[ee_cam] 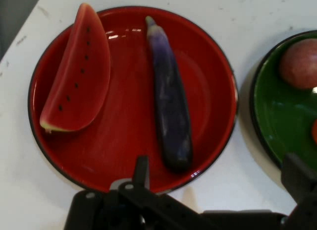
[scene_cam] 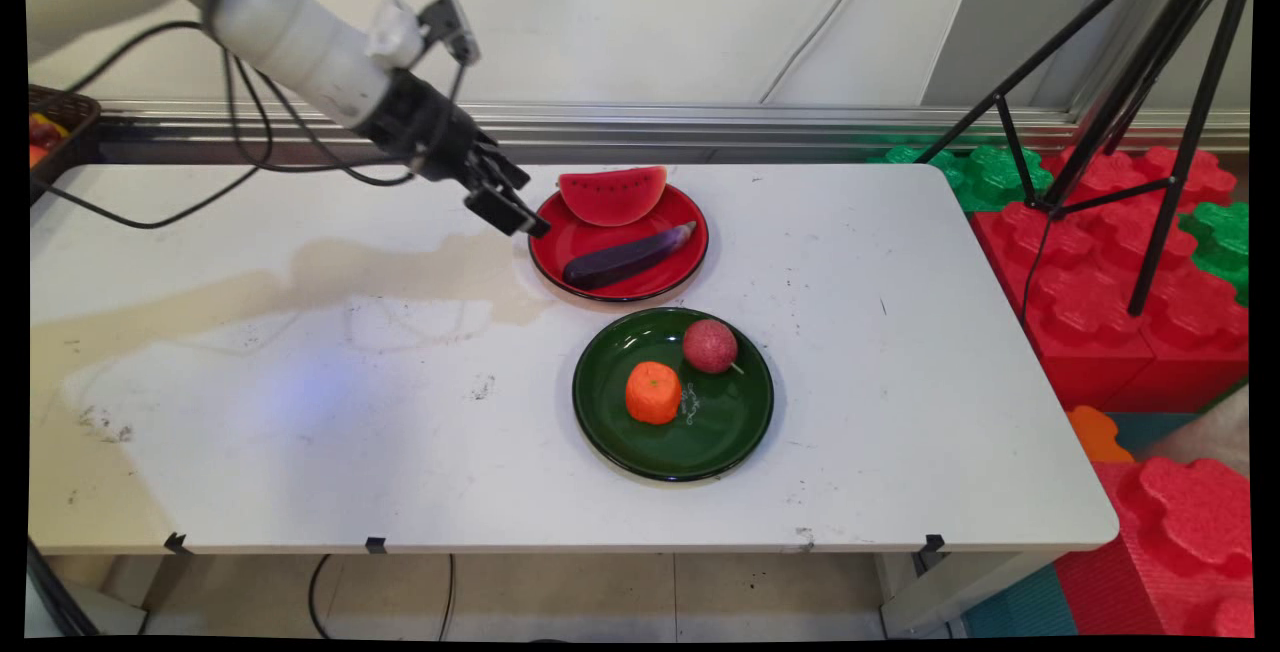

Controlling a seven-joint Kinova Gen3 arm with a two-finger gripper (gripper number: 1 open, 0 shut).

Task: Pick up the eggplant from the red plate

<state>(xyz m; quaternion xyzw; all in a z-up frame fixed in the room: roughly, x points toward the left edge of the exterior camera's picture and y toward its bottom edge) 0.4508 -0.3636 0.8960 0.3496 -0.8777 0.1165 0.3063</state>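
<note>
My gripper grabs the purple eggplant's thick blunt end (scene_cam: 585, 272) next, to lift the eggplant off the red plate (scene_cam: 560, 237).
My black gripper (scene_cam: 508, 208) hangs open and holds nothing, just above the left rim of a red plate (scene_cam: 560, 237) at the table's back middle. On that plate lie a watermelon slice (scene_cam: 612, 194) and a purple eggplant (scene_cam: 628, 256). In the hand view the gripper (ee_cam: 220, 175) spans the plate's near rim, with the red plate (ee_cam: 129, 126), the watermelon slice (ee_cam: 77, 71) and the eggplant (ee_cam: 171, 96) beyond it. The eggplant's blunt end is the nearest thing to the fingers (ee_cam: 141, 169). A green plate (scene_cam: 720, 422) in front carries an orange (scene_cam: 653, 392) and a round red fruit (scene_cam: 710, 345).
A dark basket (scene_cam: 62, 114) with fruit sits at the table's back left corner. A black tripod (scene_cam: 1130, 132) stands to the right over red and green foam blocks (scene_cam: 1100, 272). Black cables (scene_cam: 240, 147) hang from the arm over the table's back left.
</note>
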